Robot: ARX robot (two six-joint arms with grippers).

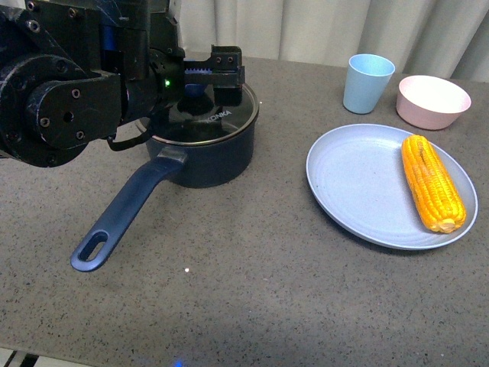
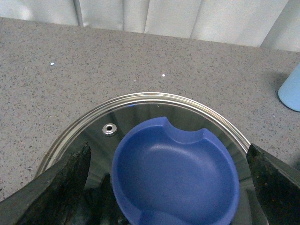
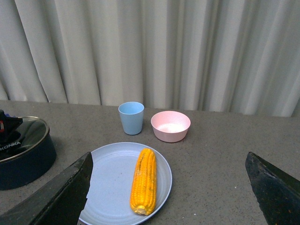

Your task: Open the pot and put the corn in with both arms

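Observation:
The left gripper picks up the lid by its raised blue knob [image 2: 176, 176] next, since the glass lid spreads wider than its fingers open.
The dark navy pot [image 1: 218, 157] stands at the left of the table with its glass lid [image 1: 221, 118] on and its long handle [image 1: 126, 210] pointing toward me. My left gripper [image 1: 210, 76] is open just above the lid; in the left wrist view its fingers [image 2: 56, 187] stand on either side of the lid's blue knob [image 2: 176, 176] without touching it. The corn [image 1: 433, 182] lies on a light blue plate [image 1: 359, 183] at the right. It shows in the right wrist view [image 3: 144, 181], where my right gripper [image 3: 171, 187] is open and high above the table.
A light blue cup [image 1: 367, 82] and a pink bowl [image 1: 432, 101] stand behind the plate. A curtain hangs behind the table's far edge. The pot also shows at the edge of the right wrist view [image 3: 23, 154].

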